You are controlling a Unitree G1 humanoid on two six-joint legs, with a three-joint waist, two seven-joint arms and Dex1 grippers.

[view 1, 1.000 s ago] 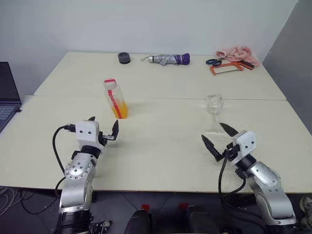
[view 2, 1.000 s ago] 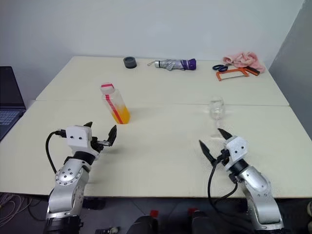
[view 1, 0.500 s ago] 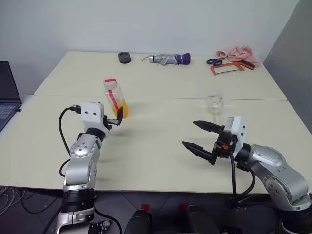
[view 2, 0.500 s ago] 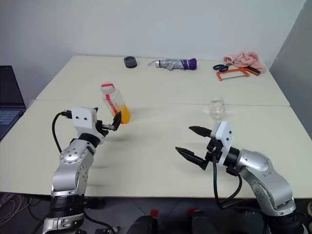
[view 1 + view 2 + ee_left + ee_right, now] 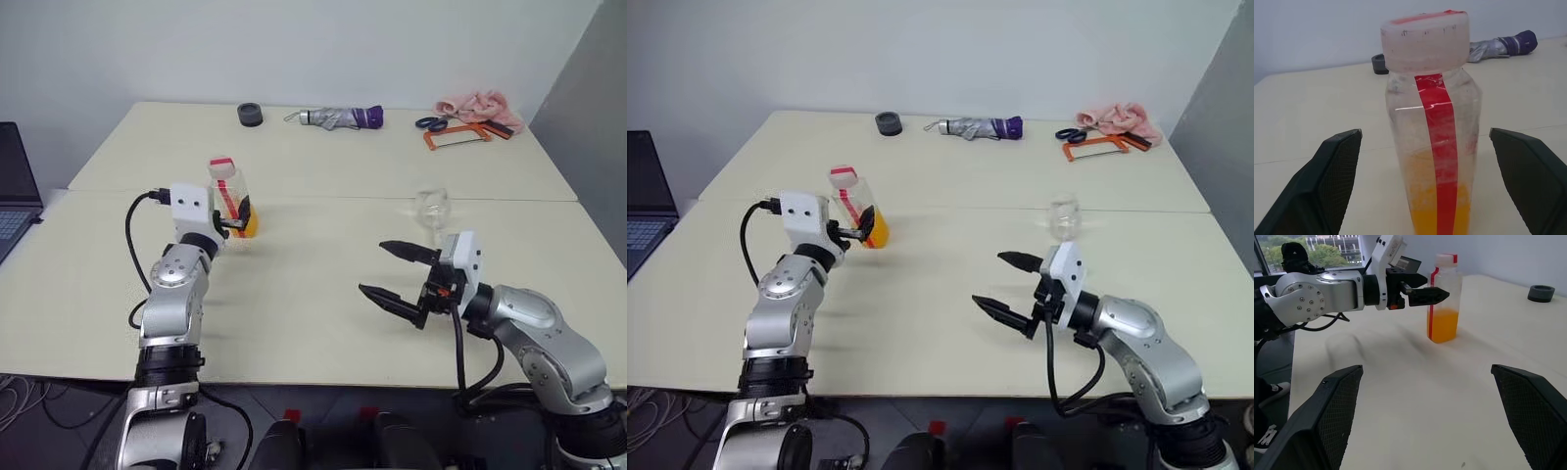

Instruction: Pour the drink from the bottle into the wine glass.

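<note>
The left gripper isn't ready to close on the bottle yet: its fingers stop short of the bottle's sides and would miss if they closed now, so it should move toward the bottle first.
The bottle [image 5: 231, 199] stands upright on the left part of the table, clear with a red label strip and a white-and-red cap. The orange drink [image 5: 1440, 220] fills its lowest part. My left gripper [image 5: 230, 220] is open and level, and the bottle stands between its fingertips [image 5: 1342, 156] with a gap on each side. The wine glass [image 5: 431, 208] lies on its side and looks empty at mid right, just behind my right hand. My right gripper [image 5: 372, 266] is open and holds nothing. It hovers over the front middle of the table and points left towards the bottle [image 5: 1444, 303].
Along the table's [image 5: 313, 294] far edge lie a black tape roll [image 5: 250, 116], a folded umbrella [image 5: 338, 118], scissors [image 5: 428, 123], an orange frame tool [image 5: 456, 137] and a pink cloth [image 5: 477, 106]. A laptop [image 5: 15, 186] sits at the far left. A seam crosses the table behind the bottle.
My left gripper has moved forward and up until its open fingers stand either side of the bottle. My right gripper has risen and swung left, away from the wine glass.
</note>
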